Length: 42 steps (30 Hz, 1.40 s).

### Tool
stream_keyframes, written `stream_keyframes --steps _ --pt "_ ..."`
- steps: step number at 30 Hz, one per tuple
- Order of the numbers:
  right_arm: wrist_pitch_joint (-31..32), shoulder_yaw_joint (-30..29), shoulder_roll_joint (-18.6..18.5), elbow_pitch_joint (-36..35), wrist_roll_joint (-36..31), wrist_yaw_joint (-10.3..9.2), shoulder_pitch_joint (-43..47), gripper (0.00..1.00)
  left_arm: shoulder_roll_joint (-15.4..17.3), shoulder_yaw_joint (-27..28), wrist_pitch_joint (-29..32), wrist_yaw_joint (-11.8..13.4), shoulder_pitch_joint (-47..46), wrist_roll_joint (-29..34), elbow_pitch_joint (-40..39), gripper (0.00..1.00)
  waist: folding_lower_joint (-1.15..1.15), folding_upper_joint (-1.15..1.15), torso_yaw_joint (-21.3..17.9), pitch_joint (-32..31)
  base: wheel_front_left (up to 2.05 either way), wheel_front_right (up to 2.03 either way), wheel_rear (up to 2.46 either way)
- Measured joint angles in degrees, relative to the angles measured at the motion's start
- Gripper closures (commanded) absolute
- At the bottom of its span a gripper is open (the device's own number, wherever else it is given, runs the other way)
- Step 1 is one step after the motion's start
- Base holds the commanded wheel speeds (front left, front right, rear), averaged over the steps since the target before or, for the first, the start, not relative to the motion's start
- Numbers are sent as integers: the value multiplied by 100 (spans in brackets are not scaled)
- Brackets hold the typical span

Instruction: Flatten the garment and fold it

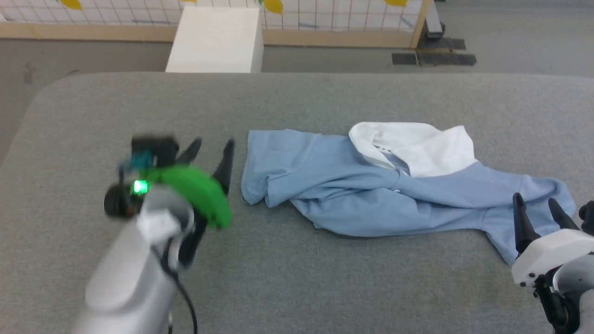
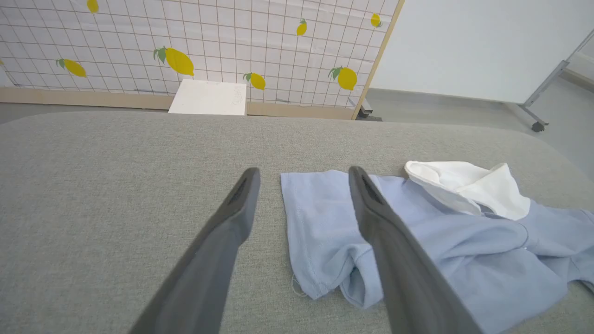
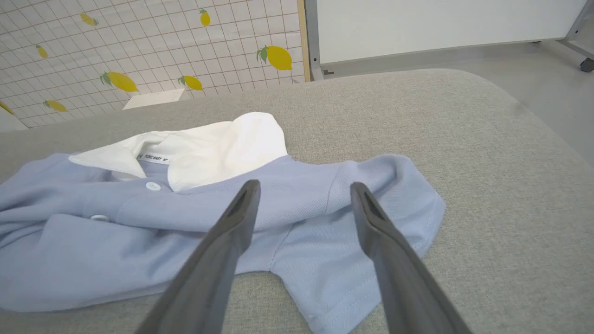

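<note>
The garment has a loose fold (image 1: 276, 191) that puckers up at its open sleeve end (image 1: 257, 195), while the cloth beside it lies flat. I should grab the garment by that sleeve end with my left gripper next.
The light blue garment (image 1: 371, 190) lies crumpled on the grey padded table (image 1: 297, 278), its white collar (image 1: 417, 146) turned up at the far side. My left gripper (image 1: 213, 150) stands open just left of the garment's left edge (image 2: 315, 232), nothing between its fingers. My right gripper (image 1: 536, 206) is open too, above the garment's right sleeve end (image 3: 371, 232). In the right wrist view the collar (image 3: 209, 148) shows a small white label and white buttons below it.
A white box (image 1: 216, 39) stands on the floor beyond the table's far edge, before a lemon-print screen (image 2: 209, 41). Bare grey table surface stretches to the left and in front of the garment. The table's right edge (image 3: 547, 134) drops to the floor.
</note>
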Motion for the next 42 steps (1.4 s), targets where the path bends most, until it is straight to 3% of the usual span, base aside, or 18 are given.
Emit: stream_keyframes --steps 5,11,19,24,25,26,30,36,39,42 --pt "137 109 43 -331 66 0 -137 0 0 -257 1371 -99 -1752 -24 1017 0 0 0 -141 368 0 0 0" --pt "183 219 65 -454 143 0 -360 0 -33 -599 2752 -57 -2906 153 2008 0 0 0 -417 862 0 0 0" --pt "48 165 75 -333 208 0 -419 0 19 -1037 3427 22 -3294 532 2700 0 0 0 -823 1491 0 0 0" --pt "-55 155 78 -252 205 0 -471 0 81 -1079 3822 255 -3342 560 2864 0 0 0 -1034 1767 0 0 0" --pt "-85 153 80 -234 222 0 -488 0 82 -1035 3858 261 -3352 519 2839 31 0 0 -1067 1801 0 0 0" --pt "-88 149 80 -224 230 0 -495 0 87 -983 3840 264 -3349 486 2813 100 0 0 -1087 1822 0 0 0" --pt "-130 131 82 -138 220 0 -495 0 76 -917 3466 154 -3199 333 2668 100 0 0 -1090 1805 0 0 0" --pt "-41 -27 19 -125 188 0 -539 0 33 -347 2062 65 -2581 -120 2153 100 0 0 -973 1573 0 0 0" --pt "387 -158 -337 -91 114 0 -698 0 31 -49 1505 44 -2337 -313 1578 100 0 0 -841 1457 0 0 0" --pt "1051 -240 -751 46 -63 1 -955 0 38 27 1365 29 -2046 -453 1003 100 0 0 -708 1387 0 0 0"
